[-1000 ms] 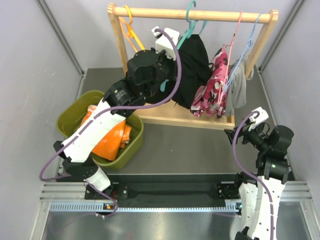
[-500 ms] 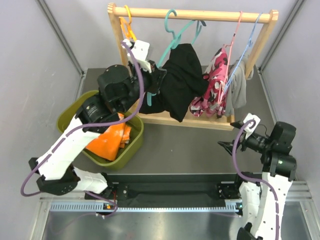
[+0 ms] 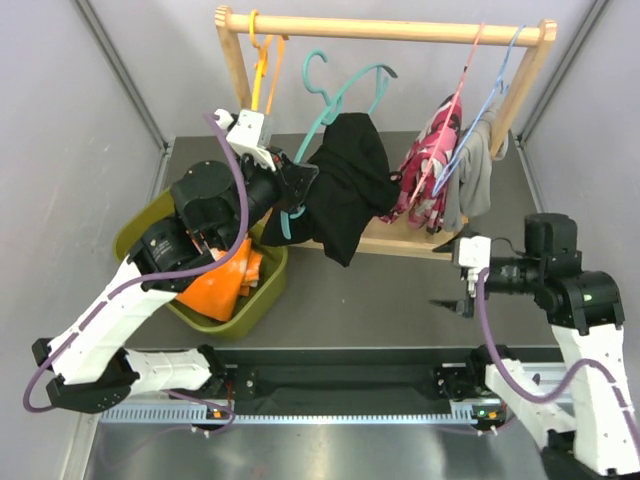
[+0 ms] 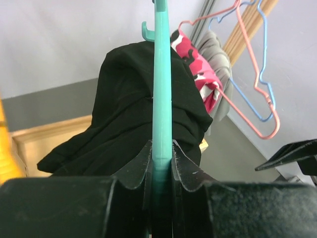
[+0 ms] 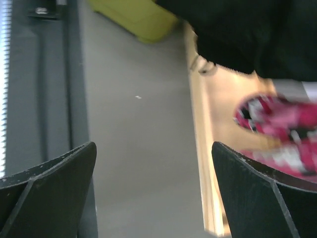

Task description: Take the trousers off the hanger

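Note:
Next, my right gripper grabs the black trousers (image 4: 119,129) by bunched cloth on their side away from my left gripper to remove them from the hanger.
A teal hanger (image 3: 345,85) carries black trousers (image 3: 345,185) bunched over its bar. Its hook hangs free below the wooden rail (image 3: 400,28). My left gripper (image 3: 290,195) is shut on the hanger's lower end, just left of the trousers. In the left wrist view the teal hanger (image 4: 162,84) rises straight out of the gripper (image 4: 162,158), with the black trousers (image 4: 119,129) draped behind it. My right gripper (image 3: 452,283) stands open to the right of the rack base, holding nothing. The right wrist view shows that gripper (image 5: 153,168) wide open above the table, with the trousers (image 5: 247,29) at top right.
An orange hanger (image 3: 262,60) hangs at the rail's left end. On the right, pink and blue hangers hold a pink patterned garment (image 3: 430,165) and a grey one (image 3: 478,170). A green bin (image 3: 150,215) with orange cloth (image 3: 215,285) sits at left. The rack's wooden base (image 5: 203,148) runs beside the right gripper.
My left arm has drawn the teal hanger and trousers left and down, and its hook has come off the rail. The right arm has risen and now points its open gripper leftward.

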Tool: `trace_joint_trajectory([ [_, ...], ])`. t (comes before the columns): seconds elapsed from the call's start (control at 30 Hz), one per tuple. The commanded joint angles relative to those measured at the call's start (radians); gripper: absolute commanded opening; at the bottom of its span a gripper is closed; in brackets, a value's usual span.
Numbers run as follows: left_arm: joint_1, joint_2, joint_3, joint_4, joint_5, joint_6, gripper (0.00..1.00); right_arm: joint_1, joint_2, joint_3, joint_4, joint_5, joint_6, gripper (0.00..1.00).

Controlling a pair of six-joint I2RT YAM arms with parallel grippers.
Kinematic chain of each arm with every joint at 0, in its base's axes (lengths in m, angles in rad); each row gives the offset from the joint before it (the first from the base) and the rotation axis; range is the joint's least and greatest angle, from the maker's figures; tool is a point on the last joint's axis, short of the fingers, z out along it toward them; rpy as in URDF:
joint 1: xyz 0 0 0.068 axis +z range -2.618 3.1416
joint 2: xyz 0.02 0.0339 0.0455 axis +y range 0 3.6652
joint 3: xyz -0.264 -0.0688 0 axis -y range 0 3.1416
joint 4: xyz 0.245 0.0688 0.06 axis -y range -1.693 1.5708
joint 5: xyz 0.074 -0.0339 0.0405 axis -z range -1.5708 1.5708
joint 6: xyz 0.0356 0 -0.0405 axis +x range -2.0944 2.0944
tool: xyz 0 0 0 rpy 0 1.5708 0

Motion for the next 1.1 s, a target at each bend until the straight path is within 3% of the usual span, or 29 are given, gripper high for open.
trace_joint_trajectory([
  [0.0, -0.001, -0.043, -0.024, 0.166, 0.012, -0.047, 0.0, 0.234, 0.016, 0.045, 0.134, 0.199, 0.188, 1.0],
  [0.23, -0.001, -0.054, -0.054, 0.169, -0.007, -0.072, 0.0, 0.652, 0.172, 0.163, 0.254, 0.592, 0.363, 0.99],
  [0.4, -0.001, -0.063, -0.087, 0.171, -0.041, -0.09, 0.0, 0.919, 0.391, 0.423, 0.158, 0.839, 0.337, 0.98],
  [0.5, -0.001, -0.084, -0.121, 0.183, -0.064, -0.095, 0.0, 1.013, 0.482, 0.552, 0.175, 0.914, 0.357, 0.98],
  [0.67, -0.001, -0.117, -0.153, 0.185, -0.106, -0.078, 0.0, 1.052, 0.553, 0.636, 0.321, 1.073, 0.479, 0.99],
  [0.9, -0.001, -0.137, -0.167, 0.191, -0.072, -0.067, 0.0, 1.047, 0.584, 0.596, 0.545, 1.382, 0.654, 1.0],
  [1.07, -0.001, -0.155, -0.182, 0.208, -0.038, -0.083, 0.0, 1.032, 0.634, 0.622, 0.591, 1.358, 0.765, 1.0],
])
